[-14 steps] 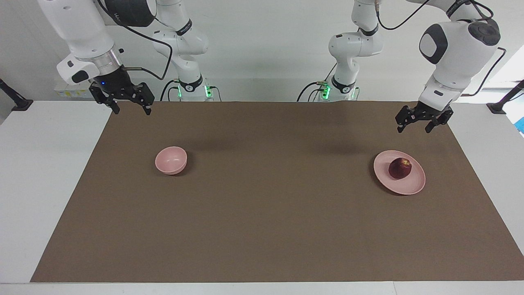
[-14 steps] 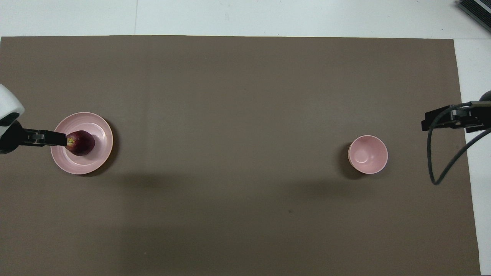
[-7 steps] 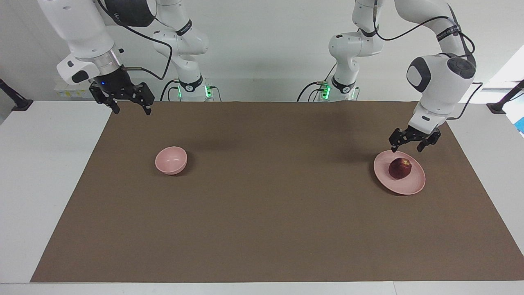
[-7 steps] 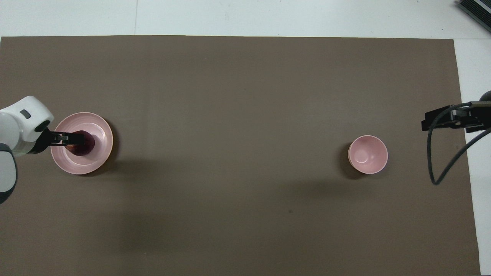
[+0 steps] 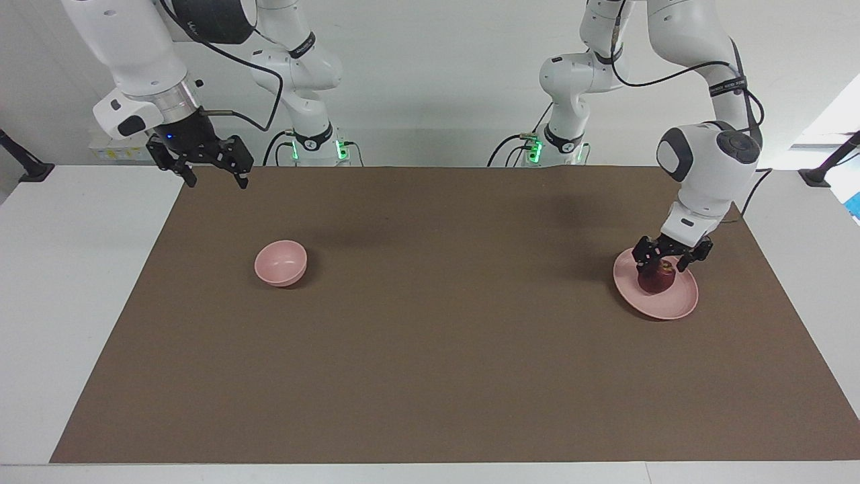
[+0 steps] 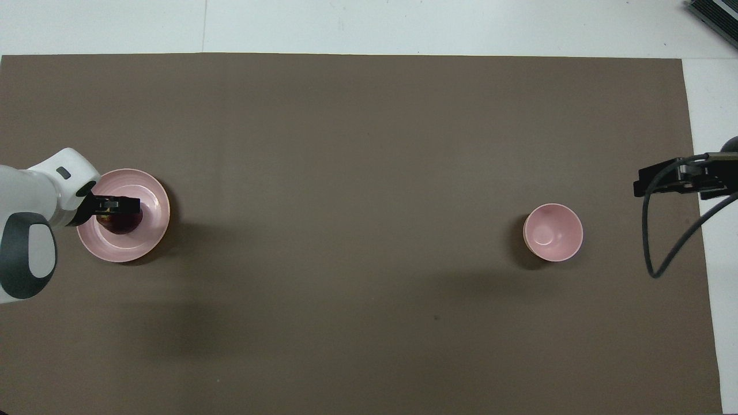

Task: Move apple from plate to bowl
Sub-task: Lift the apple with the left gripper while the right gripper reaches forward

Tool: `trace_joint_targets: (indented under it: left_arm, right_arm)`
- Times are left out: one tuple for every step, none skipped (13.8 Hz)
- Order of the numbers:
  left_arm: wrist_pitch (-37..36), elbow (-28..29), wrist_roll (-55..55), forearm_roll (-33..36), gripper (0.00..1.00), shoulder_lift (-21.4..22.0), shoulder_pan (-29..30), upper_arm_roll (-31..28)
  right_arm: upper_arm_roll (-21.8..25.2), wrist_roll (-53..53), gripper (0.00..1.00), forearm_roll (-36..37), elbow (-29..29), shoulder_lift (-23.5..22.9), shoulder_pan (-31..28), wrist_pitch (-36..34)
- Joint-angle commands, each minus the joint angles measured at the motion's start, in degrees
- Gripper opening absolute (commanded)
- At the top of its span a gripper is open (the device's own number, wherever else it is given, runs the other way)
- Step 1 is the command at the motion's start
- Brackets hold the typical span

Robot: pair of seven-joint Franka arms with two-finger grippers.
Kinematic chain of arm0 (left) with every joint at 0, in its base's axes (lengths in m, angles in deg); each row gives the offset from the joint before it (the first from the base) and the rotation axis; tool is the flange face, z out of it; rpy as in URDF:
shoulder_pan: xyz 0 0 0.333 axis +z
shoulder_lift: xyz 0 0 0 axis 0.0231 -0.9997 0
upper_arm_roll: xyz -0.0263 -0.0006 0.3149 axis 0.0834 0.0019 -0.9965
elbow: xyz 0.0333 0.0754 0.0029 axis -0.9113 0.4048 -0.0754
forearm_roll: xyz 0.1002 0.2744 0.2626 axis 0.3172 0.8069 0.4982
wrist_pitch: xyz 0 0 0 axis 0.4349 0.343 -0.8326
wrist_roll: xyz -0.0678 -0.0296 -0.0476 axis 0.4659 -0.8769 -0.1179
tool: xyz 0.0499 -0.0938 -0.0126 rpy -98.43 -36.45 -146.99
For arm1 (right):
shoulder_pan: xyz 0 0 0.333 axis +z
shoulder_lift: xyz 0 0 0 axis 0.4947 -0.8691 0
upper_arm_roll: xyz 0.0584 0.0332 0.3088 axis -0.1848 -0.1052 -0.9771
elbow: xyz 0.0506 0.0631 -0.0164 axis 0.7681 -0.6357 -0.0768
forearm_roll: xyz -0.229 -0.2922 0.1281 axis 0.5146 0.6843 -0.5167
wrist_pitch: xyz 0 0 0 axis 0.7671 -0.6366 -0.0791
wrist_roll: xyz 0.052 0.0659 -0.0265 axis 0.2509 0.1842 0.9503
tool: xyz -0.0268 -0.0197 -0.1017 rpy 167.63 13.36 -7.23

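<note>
The apple needs to move toward the small pink bowl (image 6: 552, 232), so my left gripper should grab it by its round sides.
The dark red apple (image 5: 657, 280) lies on the wide pink plate (image 5: 665, 310) toward the left arm's end of the table. My left gripper (image 5: 664, 264) is low over it and open, one finger on each side of the apple's top; whether they touch it I cannot tell. In the overhead view the left gripper (image 6: 118, 206) covers most of the apple (image 6: 122, 225) on the plate (image 6: 151, 199). The small pink bowl (image 5: 281, 263) (image 6: 552, 232) stands empty toward the right arm's end. My right gripper (image 5: 211, 176) (image 6: 657, 178) waits open, raised over the mat's short edge.
A brown mat (image 5: 430, 349) covers the table's middle, with white table (image 5: 74, 282) at both ends. A black cable (image 6: 663, 242) hangs from the right arm near the bowl. Black brackets (image 5: 23, 165) stand at the table's corners.
The left arm came down and forward from above the mat's edge until its open gripper sits around the apple on the plate. The right arm, bowl, plate and apple stayed put.
</note>
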Motion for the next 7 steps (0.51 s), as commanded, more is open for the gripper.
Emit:
trace_joint_targets:
  left_arm:
    - [5.3, 2.1, 0.1, -0.3, 1.00, -0.4, 2.3, 0.2]
    - [5.9, 2.0, 0.1, -0.3, 1.00, -0.5, 2.8, 0.2]
    - [6.1, 2.1, 0.1, -0.3, 1.00, -0.7, 2.8, 0.2]
    - [6.8, 2.2, 0.0, -0.3, 1.00, -2.5, 2.8, 0.2]
    - [8.5, 3.4, -0.2, -0.3, 1.00, -3.2, 2.5, 0.3]
    - [9.2, 4.0, -0.9, -0.3, 1.00, -2.9, 2.1, 0.3]
    - [9.2, 4.0, -1.4, -0.3, 1.00, -2.9, 2.0, 0.3]
  right_arm:
    - [-0.4, -0.1, 1.00, -1.0, -0.2, 0.3, -0.5, -0.4]
    - [-0.4, -0.1, 1.00, -1.0, -0.3, 0.3, -0.5, -0.4]
    - [-0.4, -0.1, 1.00, -1.0, -0.2, 0.3, -0.5, -0.4]
    - [-0.4, -0.1, 1.00, -1.0, -0.2, 0.3, -0.5, -0.4]
    - [-0.4, -0.1, 1.00, -1.0, -0.2, 0.3, -0.5, -0.4]
    - [-0.4, -0.1, 1.00, -1.0, -0.3, 0.3, -0.5, -0.4]
    - [-0.4, -0.1, 1.00, -1.0, -0.3, 0.3, -0.5, -0.4]
